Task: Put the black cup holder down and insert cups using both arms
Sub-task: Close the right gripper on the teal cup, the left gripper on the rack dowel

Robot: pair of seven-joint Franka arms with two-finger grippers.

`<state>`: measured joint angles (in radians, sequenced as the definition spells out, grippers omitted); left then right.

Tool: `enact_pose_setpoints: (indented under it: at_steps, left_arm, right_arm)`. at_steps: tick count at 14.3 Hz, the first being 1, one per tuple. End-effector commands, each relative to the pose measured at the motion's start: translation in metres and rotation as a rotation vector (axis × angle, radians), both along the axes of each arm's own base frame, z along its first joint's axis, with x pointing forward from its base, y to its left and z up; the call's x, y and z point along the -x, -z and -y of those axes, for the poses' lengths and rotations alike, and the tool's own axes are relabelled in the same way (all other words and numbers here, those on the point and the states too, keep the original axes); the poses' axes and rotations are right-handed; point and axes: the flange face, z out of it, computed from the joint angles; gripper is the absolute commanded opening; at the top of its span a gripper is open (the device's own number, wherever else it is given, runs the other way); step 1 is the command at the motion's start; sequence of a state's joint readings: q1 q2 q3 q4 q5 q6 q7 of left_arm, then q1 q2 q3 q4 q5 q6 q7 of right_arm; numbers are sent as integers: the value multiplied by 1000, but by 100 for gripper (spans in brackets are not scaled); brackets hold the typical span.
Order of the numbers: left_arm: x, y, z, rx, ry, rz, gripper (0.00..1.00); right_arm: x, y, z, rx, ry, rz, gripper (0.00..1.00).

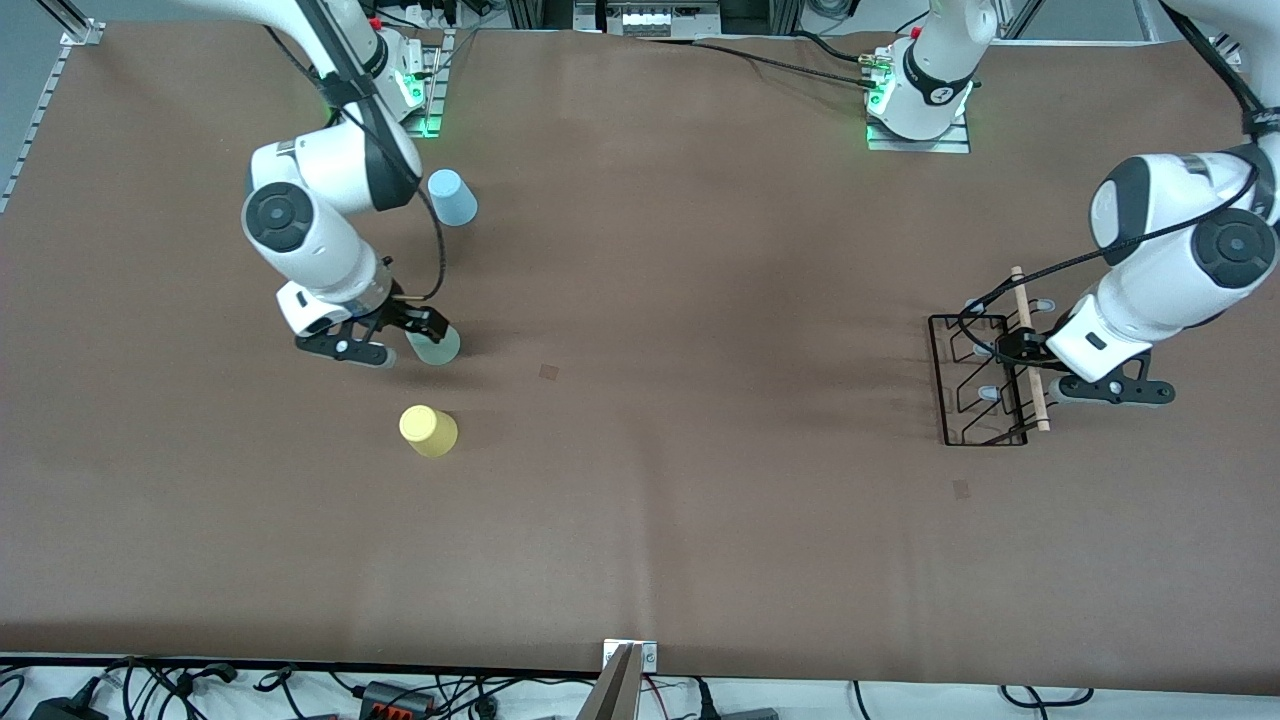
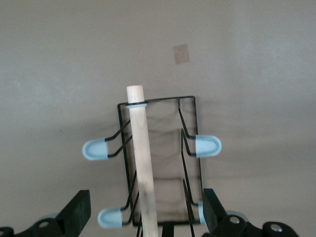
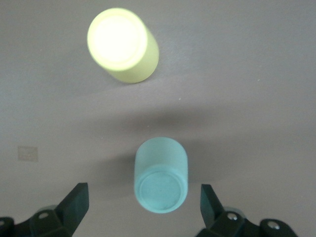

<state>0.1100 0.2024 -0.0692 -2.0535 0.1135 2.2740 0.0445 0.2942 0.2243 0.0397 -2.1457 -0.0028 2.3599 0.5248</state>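
Note:
I can't close yet, because my fingers aren't yet at their gripping spot on the black cup holder's wooden rod handle [image 1: 1039,402] [image 2: 148,192]; my left gripper needs to go about 3 cm across to that spot before closing on it.
The black cup holder [image 1: 985,380] stands on the table toward the left arm's end, its wooden rod handle [image 1: 1030,350] on top. My left gripper [image 1: 1020,348] is open and straddles the rod [image 2: 143,163], apart from it, with pale-tipped pegs [image 2: 205,145] on both sides. The mint green cup [image 1: 437,345] stands base up toward the right arm's end. My right gripper [image 1: 425,328] is open right over it, one finger on each side of the cup [image 3: 162,173], not touching. The yellow cup [image 1: 428,431] [image 3: 123,44] stands nearer to the front camera, the light blue cup [image 1: 452,197] farther.
The brown table cover carries small tape marks [image 1: 549,371] [image 1: 961,489]. The arm bases [image 1: 918,110] stand along the table's back edge. Cables lie off the table's front edge [image 1: 400,690].

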Motion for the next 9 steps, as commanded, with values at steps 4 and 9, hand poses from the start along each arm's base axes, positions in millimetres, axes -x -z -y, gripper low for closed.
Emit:
enact_pose_setpoints:
  at_steps: [4, 9]
  left_arm:
    - [26, 6, -9, -12, 7, -24, 68]
    - [27, -5, -8, -16, 6, -40, 33]
  right_arm:
    - [7, 7, -3, 3, 9, -6, 100]
    - [12, 17, 2, 5, 20, -12, 100]
